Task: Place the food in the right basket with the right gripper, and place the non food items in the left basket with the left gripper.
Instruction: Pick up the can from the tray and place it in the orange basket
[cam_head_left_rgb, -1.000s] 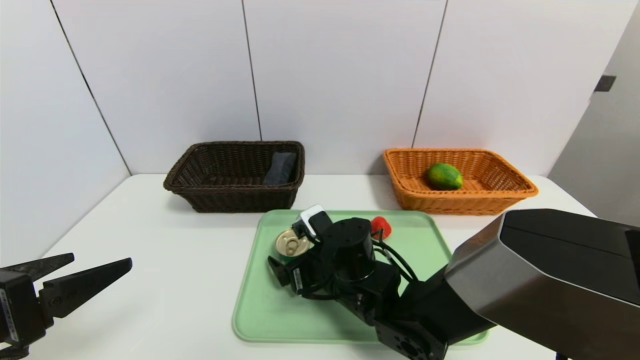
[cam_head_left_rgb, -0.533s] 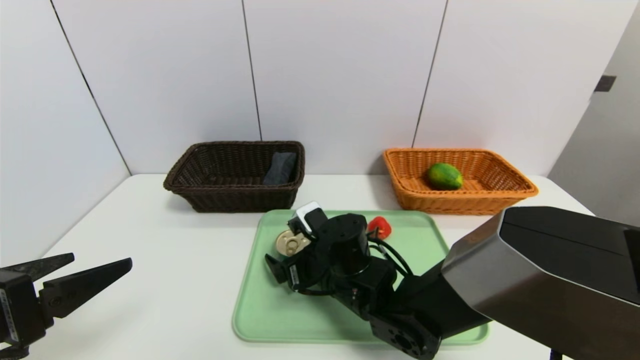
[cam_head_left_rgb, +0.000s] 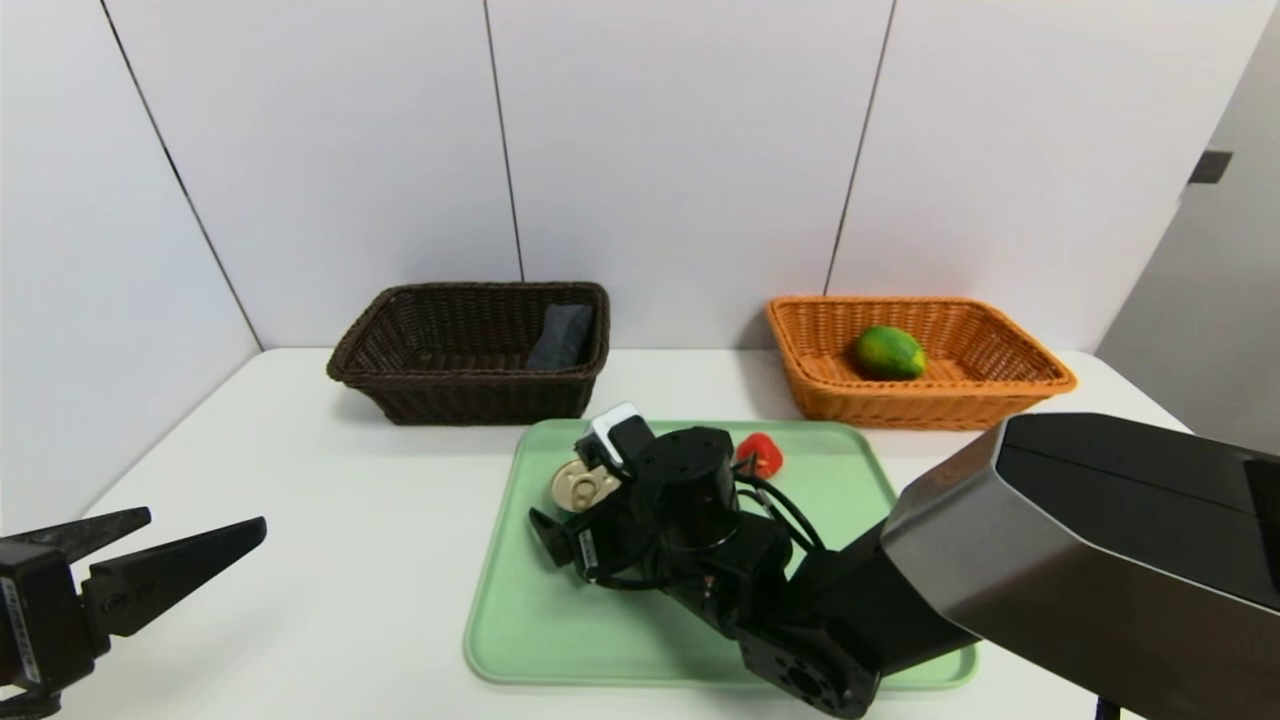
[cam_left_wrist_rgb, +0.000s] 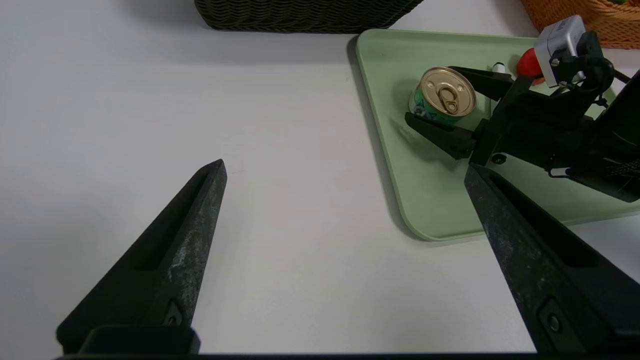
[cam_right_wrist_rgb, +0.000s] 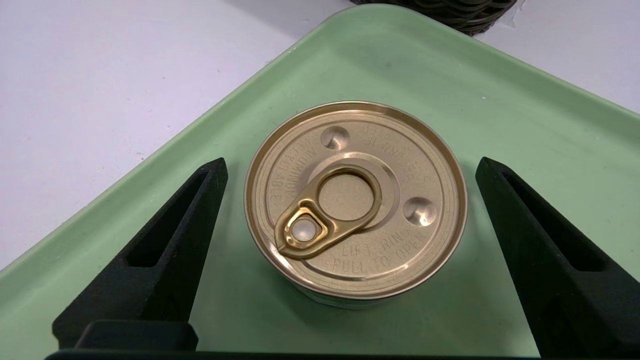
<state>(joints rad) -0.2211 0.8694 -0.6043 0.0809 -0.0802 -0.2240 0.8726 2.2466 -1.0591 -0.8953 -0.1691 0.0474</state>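
My right gripper has its fingers on either side of the tin can, low over the green tray (cam_right_wrist_rgb: 372, 333), so it should close on the can now.
A squat tin can (cam_right_wrist_rgb: 355, 200) with a gold pull-tab lid stands in the far left corner of the green tray (cam_head_left_rgb: 540, 620). My right gripper (cam_right_wrist_rgb: 350, 165) is open and straddles the can (cam_head_left_rgb: 580, 487), one finger on each side with a gap at both. The green fruit (cam_head_left_rgb: 888, 352) lies in the orange right basket (cam_head_left_rgb: 1040, 380). In the dark left basket (cam_head_left_rgb: 440, 400) lies a rolled grey towel (cam_head_left_rgb: 560, 337). A red knobbly object (cam_head_left_rgb: 762, 452) sits at the tray's far edge. My left gripper (cam_head_left_rgb: 205, 520) hovers open and empty over the table's near left.
White wall panels close off the back and the left side of the white table (cam_head_left_rgb: 330, 520). My right arm's large black link (cam_head_left_rgb: 1100, 560) covers the tray's near right part. The left wrist view shows the can (cam_left_wrist_rgb: 446, 95) between the right gripper's fingers.
My right gripper shifted a little sideways at the can, still open, hiding more of it in the head view, then held still. The left arm has not moved.
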